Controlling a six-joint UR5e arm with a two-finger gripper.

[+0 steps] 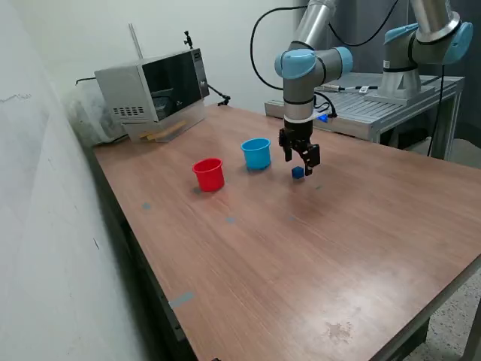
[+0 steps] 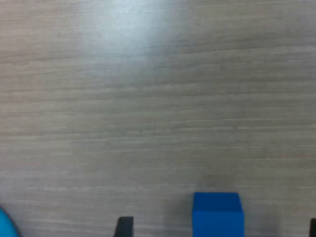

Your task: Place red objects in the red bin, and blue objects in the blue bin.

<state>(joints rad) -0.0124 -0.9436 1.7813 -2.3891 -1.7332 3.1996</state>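
Observation:
I need to drop the small dark blue cube [image 1: 298,172] into the blue bin [image 1: 256,153], so next I should grab it with my gripper by its two opposite sides.
A small dark blue cube [image 1: 298,172] lies on the wooden table [image 1: 301,248]. My gripper [image 1: 302,162] hangs open just above it. In the wrist view the blue cube [image 2: 217,215] sits between my two fingertips [image 2: 123,227], touching neither, and my gripper [image 2: 218,229] straddles it. The light blue cup, the blue bin [image 1: 256,153], stands upright toward the exterior view's left of the cube; a sliver of the blue bin [image 2: 4,222] shows in the wrist view. The red cup, the red bin [image 1: 208,174], stands further to that side. The red bin is out of the wrist view.
A microwave [image 1: 154,90] stands at the table's far corner on the exterior view's left. A second robot arm [image 1: 421,45] stands on a metal platform [image 1: 376,109] behind the table. A white wall [image 1: 45,226] runs along the exterior view's left.

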